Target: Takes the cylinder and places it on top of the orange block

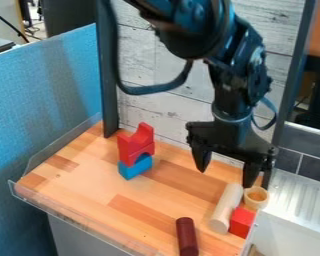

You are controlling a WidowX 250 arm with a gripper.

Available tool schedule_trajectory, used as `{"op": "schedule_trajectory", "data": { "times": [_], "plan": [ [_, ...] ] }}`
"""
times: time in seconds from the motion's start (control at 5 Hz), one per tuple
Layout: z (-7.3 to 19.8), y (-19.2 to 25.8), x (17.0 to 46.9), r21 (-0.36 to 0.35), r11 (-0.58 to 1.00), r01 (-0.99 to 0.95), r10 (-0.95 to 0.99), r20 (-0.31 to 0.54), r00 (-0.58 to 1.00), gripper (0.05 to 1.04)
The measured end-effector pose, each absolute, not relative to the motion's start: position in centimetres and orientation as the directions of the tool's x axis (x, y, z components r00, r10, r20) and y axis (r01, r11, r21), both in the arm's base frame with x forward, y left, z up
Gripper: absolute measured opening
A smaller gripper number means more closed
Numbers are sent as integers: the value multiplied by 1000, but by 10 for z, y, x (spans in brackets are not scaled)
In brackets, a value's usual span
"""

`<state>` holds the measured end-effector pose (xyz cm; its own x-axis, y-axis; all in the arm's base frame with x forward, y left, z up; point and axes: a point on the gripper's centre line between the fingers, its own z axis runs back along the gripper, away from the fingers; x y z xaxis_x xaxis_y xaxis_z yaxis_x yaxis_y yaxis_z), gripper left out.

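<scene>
The robot's gripper will set the cylinder on top of the block, so next it will grab around the round body of the pale wooden cylinder (225, 209).
My gripper (226, 176) hangs over the back right part of the wooden table, its two fingers wide apart and nothing between them. Below it, a pale wooden cylinder (225, 209) lies on its side, pointing from the front toward the back right. A dark red cylinder (187, 236) also lies flat, nearer the front edge. Against the right side of the pale cylinder is a red-orange block (241, 222), with nothing on its top. I cannot tell whether the pale cylinder touches it.
A small round wooden cup (256, 197) stands behind the block at the right edge. Left of the gripper, red blocks (136, 144) are stacked on a blue arch block (135, 167). A clear rim (76, 218) borders the table; a white ridged surface (297, 202) lies to the right.
</scene>
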<state>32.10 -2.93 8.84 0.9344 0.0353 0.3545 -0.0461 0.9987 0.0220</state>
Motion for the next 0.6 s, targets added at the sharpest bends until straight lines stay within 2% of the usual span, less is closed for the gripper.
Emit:
{"op": "schedule_trajectory", "data": {
  "times": [0.6],
  "plan": [
    [30,-21,370,32,995,-98,75,422,903,1000]
  ]
}}
